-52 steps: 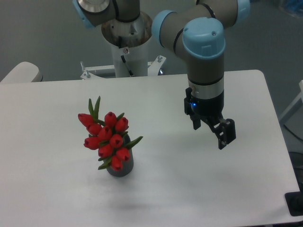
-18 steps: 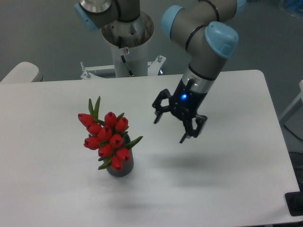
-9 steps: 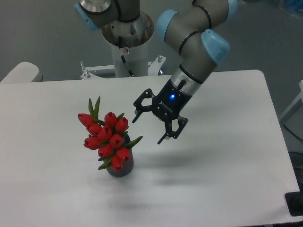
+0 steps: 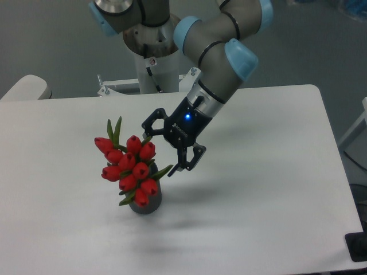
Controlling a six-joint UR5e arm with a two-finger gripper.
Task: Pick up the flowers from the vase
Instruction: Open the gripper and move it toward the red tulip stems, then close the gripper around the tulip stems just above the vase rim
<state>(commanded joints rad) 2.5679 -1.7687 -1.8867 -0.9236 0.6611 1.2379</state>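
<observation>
I will grab the stems of the red tulips with my gripper to lift the flowers (image 4: 129, 166) out of the vase (image 4: 148, 203).
The flowers (image 4: 129, 166), a tight bunch of red tulip buds with green leaves, stand in the vase (image 4: 148, 203), a small dark grey cylinder on the white table (image 4: 258, 217). The bunch leans up and to the left and covers most of the vase. My gripper (image 4: 161, 149) is tilted sideways just right of the bunch, its tips pointing left toward the upper buds. It is open, with one finger (image 4: 150, 121) above and the other (image 4: 186, 163) lower, close to a green leaf. Nothing is between them.
The arm's white base column (image 4: 153, 54) stands behind the table's far edge. A pale rounded object (image 4: 23, 87) sits off the table's far left corner. A dark object (image 4: 358, 247) shows at the bottom right edge.
The gripper has tilted from pointing down to sideways and swung left across the table, from the right half to just beside the flowers. It stays open. Flowers and vase have not moved.
</observation>
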